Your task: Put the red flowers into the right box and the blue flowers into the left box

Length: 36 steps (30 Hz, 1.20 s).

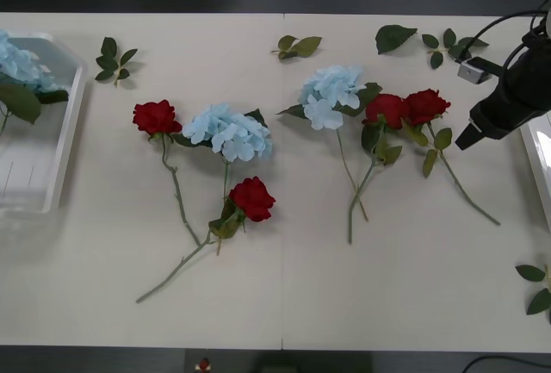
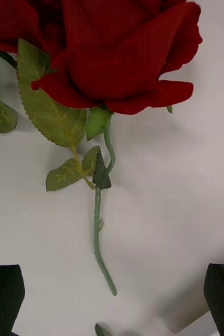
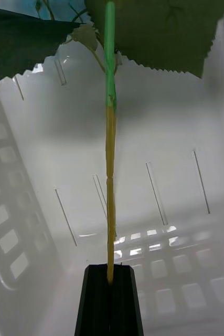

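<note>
The right gripper grabs the rose by its upper stem, at the leaves just below the bloom, next, since the rose's petals spread wide and crowd against the neighbouring bloom.
Several red flowers lie on the table: one at the left (image 1: 157,117), one in the middle (image 1: 252,198), and a pair at the right (image 1: 386,109) (image 1: 426,106). Two blue flowers (image 1: 228,130) (image 1: 331,93) lie among them. A third blue flower (image 1: 19,65) rests in the left box (image 1: 65,145); my left gripper (image 3: 110,270) is shut on its tan-green stem (image 3: 110,157) over the box floor. My right gripper (image 1: 469,138) hovers open just right of the rightmost rose (image 2: 117,58), whose stem (image 2: 97,231) lies between its black fingers (image 2: 7,294). The right box (image 1: 541,162) shows at the right edge.
Loose green leaf sprigs lie along the table's far side (image 1: 114,59) (image 1: 297,46) (image 1: 394,39) (image 1: 448,43) and at the near right (image 1: 538,291). The left two rose stems meet left of the table's middle (image 1: 181,218).
</note>
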Tool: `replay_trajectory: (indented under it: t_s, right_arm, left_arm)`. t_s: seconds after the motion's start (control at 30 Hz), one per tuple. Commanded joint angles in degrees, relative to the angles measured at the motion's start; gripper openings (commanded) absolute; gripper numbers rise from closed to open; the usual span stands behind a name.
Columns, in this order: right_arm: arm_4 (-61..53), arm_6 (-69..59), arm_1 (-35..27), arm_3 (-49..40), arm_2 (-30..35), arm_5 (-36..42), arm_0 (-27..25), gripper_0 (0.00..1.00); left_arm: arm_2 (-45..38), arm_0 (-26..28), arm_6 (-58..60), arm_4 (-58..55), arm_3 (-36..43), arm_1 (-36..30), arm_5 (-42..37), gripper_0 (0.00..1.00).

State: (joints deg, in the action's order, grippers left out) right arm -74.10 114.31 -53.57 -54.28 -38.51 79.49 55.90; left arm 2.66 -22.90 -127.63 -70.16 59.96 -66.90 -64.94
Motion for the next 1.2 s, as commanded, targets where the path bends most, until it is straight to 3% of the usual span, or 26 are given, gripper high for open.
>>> replay_trajectory:
  t_s: [0.03,0.43,0.47,0.5,0.53,0.57,0.8,1.2]
  right_arm:
    - [1.1,1.7,1.7,3.1,0.4,-0.8,1.9,1.00]
    - [4.3,4.2,6.1,9.2,-0.3,-3.0,1.8,1.00]
    - [4.4,4.3,6.3,9.4,-0.5,-3.4,1.9,1.00]
    - [4.6,4.8,6.6,9.6,-1.5,-4.3,1.9,1.00]
    - [4.7,4.9,6.8,9.7,-2.2,-5.0,1.9,1.00]
    - [4.7,5.0,7.0,9.9,-2.8,-5.7,1.9,1.00]
    - [5.2,6.2,9.1,12.3,-4.0,-8.7,1.4,1.00]
    - [5.5,8.4,9.9,12.4,-3.9,-13.0,-1.1,1.00]
  left_arm:
    - [1.7,-1.3,2.6,1.9,-0.6,0.7,3.4,0.00]
    - [2.4,-1.3,5.2,7.7,-2.2,3.8,6.2,0.03]
    - [2.4,-1.3,5.3,7.6,-2.1,3.8,6.2,0.13]
    - [2.4,-1.3,5.3,7.4,-2.1,3.7,6.4,0.61]
    - [2.3,-1.4,5.2,7.3,-2.0,3.8,6.5,0.83]
    - [2.2,-1.5,5.2,7.4,-2.1,3.8,6.5,0.98]
    - [-2.2,-1.5,4.0,7.8,-1.6,3.6,6.1,1.00]
    - [-20.1,-1.5,2.4,14.2,6.6,2.8,-7.8,1.00]
